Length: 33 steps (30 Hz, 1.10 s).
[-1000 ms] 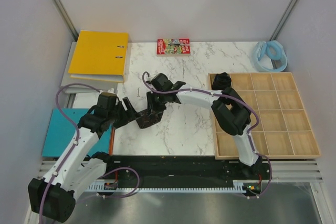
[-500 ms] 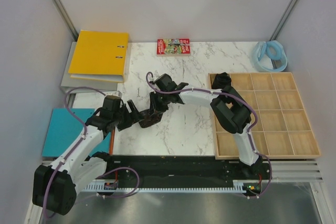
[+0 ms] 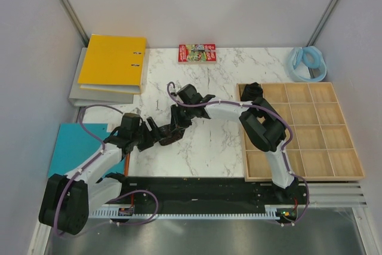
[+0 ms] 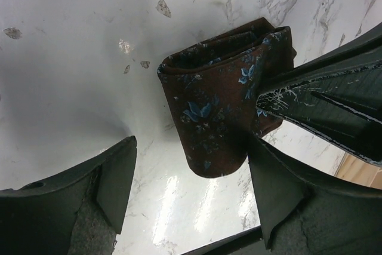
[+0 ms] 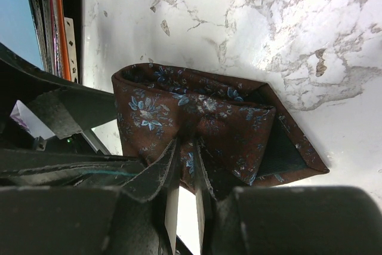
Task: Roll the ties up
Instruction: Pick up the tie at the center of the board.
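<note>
The bundle should next be pinched at its rounded end, across its layers, by my left gripper, to keep the bundle closed and set the rolled tie in the tray.
A dark brown tie with small blue flowers lies folded into a short flat bundle on the marble table. My right gripper is shut on it, and its fingertips pinch the fabric at the near edge. My left gripper is open just left of the tie. In the left wrist view the tie's rounded end reaches in between my spread left gripper, close to the right finger. A second dark coil sits in the far left compartment of the wooden tray.
A yellow binder lies on a grey folder at the back left. A red booklet lies at the back middle, and a pale blue looped band at the back right. A teal board lies left of the table.
My left arm has dropped and swung right, which brought its open gripper up to the tie. My right gripper has kept hold of the tie and shifted slightly.
</note>
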{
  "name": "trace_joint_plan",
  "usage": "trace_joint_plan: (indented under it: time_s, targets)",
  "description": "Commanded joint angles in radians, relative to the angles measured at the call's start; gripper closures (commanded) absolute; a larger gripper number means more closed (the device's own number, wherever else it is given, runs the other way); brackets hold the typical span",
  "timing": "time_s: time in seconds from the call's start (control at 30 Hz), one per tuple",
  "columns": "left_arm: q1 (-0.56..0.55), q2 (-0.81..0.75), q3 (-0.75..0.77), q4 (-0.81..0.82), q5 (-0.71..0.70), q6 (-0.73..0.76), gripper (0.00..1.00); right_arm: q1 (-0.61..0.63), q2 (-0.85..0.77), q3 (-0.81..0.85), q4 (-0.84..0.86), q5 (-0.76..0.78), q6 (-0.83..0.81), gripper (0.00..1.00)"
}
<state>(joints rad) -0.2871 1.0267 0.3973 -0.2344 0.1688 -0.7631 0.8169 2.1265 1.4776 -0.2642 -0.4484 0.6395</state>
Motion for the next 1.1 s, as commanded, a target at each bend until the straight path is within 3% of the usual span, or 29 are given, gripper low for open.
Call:
trace_joint_plan:
  time_s: [0.0,0.27,0.7,1.07]
  targets:
    - [0.005,0.019,-0.023,0.11,0.003,-0.065,0.2,0.001,0.02,-0.054,-0.027,0.056,-0.027,0.78]
    - [0.003,0.073,-0.058,0.199,0.0,-0.154,0.21,0.001,0.012,-0.1,0.002,0.051,-0.02,0.77]
    - [0.002,0.026,-0.153,0.234,-0.023,-0.281,0.29,-0.001,0.003,-0.135,0.031,0.047,-0.008,0.78]
    - [-0.004,0.137,-0.218,0.441,0.017,-0.346,0.34,-0.001,0.009,-0.174,0.063,0.039,0.006,0.78]
